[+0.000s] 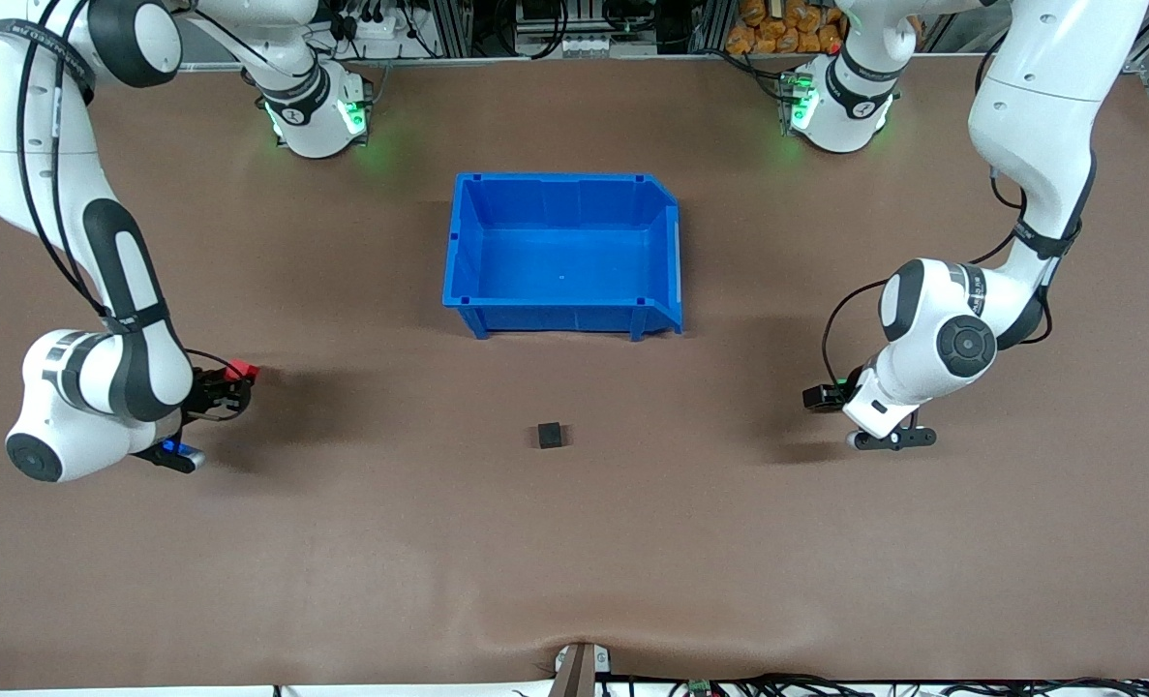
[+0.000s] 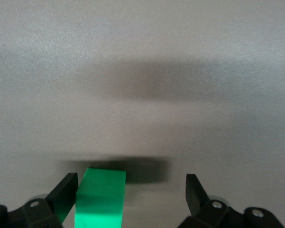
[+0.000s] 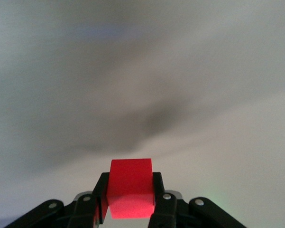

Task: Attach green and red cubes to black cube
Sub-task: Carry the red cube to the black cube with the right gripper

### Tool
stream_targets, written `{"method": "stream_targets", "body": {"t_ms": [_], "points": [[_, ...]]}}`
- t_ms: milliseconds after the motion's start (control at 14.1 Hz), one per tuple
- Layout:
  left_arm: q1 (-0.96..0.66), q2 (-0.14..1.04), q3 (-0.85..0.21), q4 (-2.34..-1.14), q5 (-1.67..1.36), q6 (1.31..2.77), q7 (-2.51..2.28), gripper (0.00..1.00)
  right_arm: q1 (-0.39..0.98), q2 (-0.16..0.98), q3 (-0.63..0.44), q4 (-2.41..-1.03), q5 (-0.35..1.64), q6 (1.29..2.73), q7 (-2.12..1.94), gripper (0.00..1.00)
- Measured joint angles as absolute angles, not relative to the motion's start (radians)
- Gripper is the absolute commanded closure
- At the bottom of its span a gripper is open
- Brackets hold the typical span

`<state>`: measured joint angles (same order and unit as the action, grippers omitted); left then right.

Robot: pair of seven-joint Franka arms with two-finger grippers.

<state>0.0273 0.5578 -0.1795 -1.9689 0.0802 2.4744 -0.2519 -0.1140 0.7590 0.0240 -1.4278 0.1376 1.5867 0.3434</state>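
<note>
My left gripper grabs the green cube by its two opposite sides next, to attach it to the black cube (image 1: 551, 435).
The red cube (image 3: 131, 185) is clamped between the fingers of my right gripper (image 3: 130, 183), which is shut on it. In the front view this red cube (image 1: 241, 371) shows at the tip of the right gripper (image 1: 228, 384), at the right arm's end of the table. The green cube (image 2: 100, 197) rests on the table between the spread fingers of my open left gripper (image 2: 130, 185), close against one finger and well apart from the other. The left arm's wrist (image 1: 889, 387) hides that cube from the front camera. The black cube (image 1: 551, 435) sits alone mid-table.
A blue bin (image 1: 564, 179) with nothing in it stands farther from the front camera than the black cube, in the middle of the brown table. Both arms' bases line the table's edge farthest from the front camera.
</note>
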Motion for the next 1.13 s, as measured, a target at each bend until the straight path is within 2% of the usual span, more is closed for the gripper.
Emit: {"method": "stream_targets", "body": {"t_ms": [142, 354, 425, 495, 566, 1132], "points": [[0.029, 0.561, -0.176, -1.972, 0.094, 2.473, -0.251, 0.0, -0.068, 0.747, 0.03, -1.373, 0.238, 1.546, 0.583, 1.0], [0.031, 0.561, -0.176, -1.973, 0.097, 2.462, -0.251, 0.01, 0.027, 0.739, 0.034, -1.358, 0.349, 1.561, 0.94, 1.0], [0.032, 0.561, -0.175, -1.973, 0.098, 2.457, -0.252, 0.37, 0.068, 0.739, 0.035, -1.358, 0.383, 1.599, 1.035, 1.0], [0.032, 0.561, -0.174, -1.974, 0.098, 2.455, -0.253, 0.89, 0.108, 0.739, 0.035, -1.358, 0.424, 1.651, 1.123, 1.0], [0.033, 0.561, -0.173, -1.974, 0.097, 2.453, -0.265, 1.0, 0.146, 0.74, 0.035, -1.358, 0.461, 1.708, 1.203, 1.0], [0.022, 0.56, -0.177, -1.96, 0.098, 2.447, -0.485, 1.0, 0.388, 0.826, 0.036, -1.375, 0.501, 2.163, 1.541, 1.0]]}}
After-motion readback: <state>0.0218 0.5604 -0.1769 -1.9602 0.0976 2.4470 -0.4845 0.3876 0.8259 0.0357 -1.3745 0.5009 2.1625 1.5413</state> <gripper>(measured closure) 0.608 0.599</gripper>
